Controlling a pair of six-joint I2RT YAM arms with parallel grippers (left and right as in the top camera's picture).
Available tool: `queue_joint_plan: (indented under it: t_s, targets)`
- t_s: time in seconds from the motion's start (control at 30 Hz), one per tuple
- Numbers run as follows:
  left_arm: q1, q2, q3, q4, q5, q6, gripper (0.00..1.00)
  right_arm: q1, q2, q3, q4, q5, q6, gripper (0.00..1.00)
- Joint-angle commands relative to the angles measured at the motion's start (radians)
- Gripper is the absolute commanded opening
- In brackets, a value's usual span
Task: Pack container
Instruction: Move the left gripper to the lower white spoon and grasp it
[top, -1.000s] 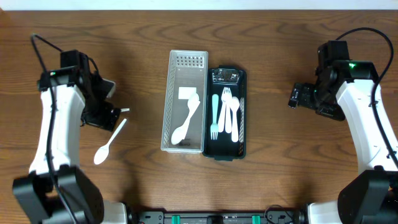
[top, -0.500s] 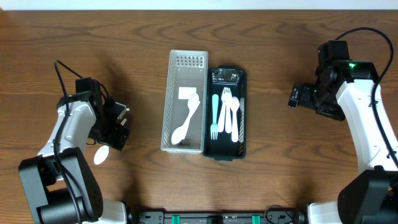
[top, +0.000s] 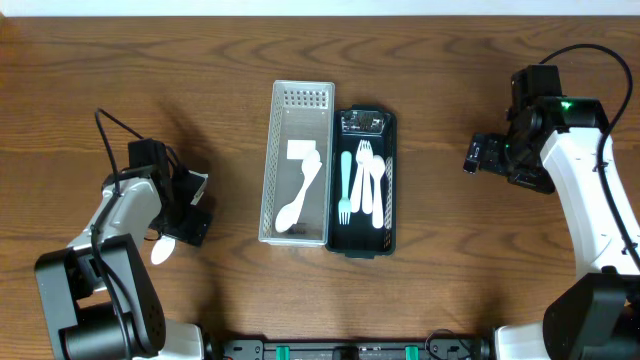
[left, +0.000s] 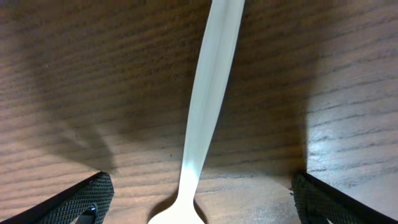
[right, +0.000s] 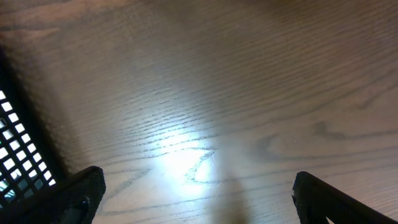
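The white plastic spoon has its narrow handle (left: 193, 171) between both fingers, so my left gripper should close. Closing now would hold the spoon.
A loose white plastic spoon lies on the wooden table at the left, its bowl showing beside my left arm (top: 161, 249). In the left wrist view its handle (left: 208, 99) runs between my open left gripper's (left: 199, 199) fingers, close above the table. A white perforated basket (top: 272, 160) holds a white spoon (top: 299, 195). The black container (top: 392, 180) beside it holds white and teal forks and spoons (top: 364, 190). My right gripper (right: 199, 196) is open and empty over bare wood at the right.
The basket and black container stand side by side at the table's middle. A black mesh edge (right: 18, 143) shows at the left of the right wrist view. Cables trail from both arms.
My left arm has moved down and toward the near edge, dropping over the loose spoon so its handle now lies between the fingers. The right arm has not moved.
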Motion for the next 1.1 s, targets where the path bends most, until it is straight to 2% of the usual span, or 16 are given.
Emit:
queue_joint_plan:
  t_s: [0.0,0.07,0.27,0.43,0.53,0.63,0.77,1.07]
  targets:
    - [0.005,0.007,-0.019,0.021,0.004,0.006,0.93,-0.002,-0.008,0.004,-0.001,0.000,-0.018,0.99]
    - [0.005,0.007,-0.019,0.022,0.004,0.006,0.88,-0.002,-0.008,0.004,-0.001,0.000,-0.018,0.99]
    - [0.005,0.007,-0.019,0.022,0.004,0.006,0.65,-0.002,-0.008,0.004,-0.004,0.000,-0.018,0.99]
    - [0.005,0.007,-0.019,0.022,0.004,0.006,0.51,-0.002,-0.008,0.004,-0.004,0.000,-0.018,0.99]
    - [0.005,0.007,-0.019,0.022,0.004,0.006,0.36,-0.002,-0.008,0.004,-0.004,0.000,-0.018,0.99]
    - [0.005,0.007,-0.019,0.023,0.004,0.006,0.35,-0.002,-0.008,0.004,-0.004,0.000,-0.018,0.99]
    - [0.005,0.007,-0.019,0.030,0.004,0.006,0.23,-0.002,-0.008,0.004,-0.004,0.000,-0.018,0.99]
    - [0.005,0.007,-0.018,0.033,0.004,0.006,0.20,-0.002,-0.008,0.004,-0.003,0.000,-0.018,0.99]
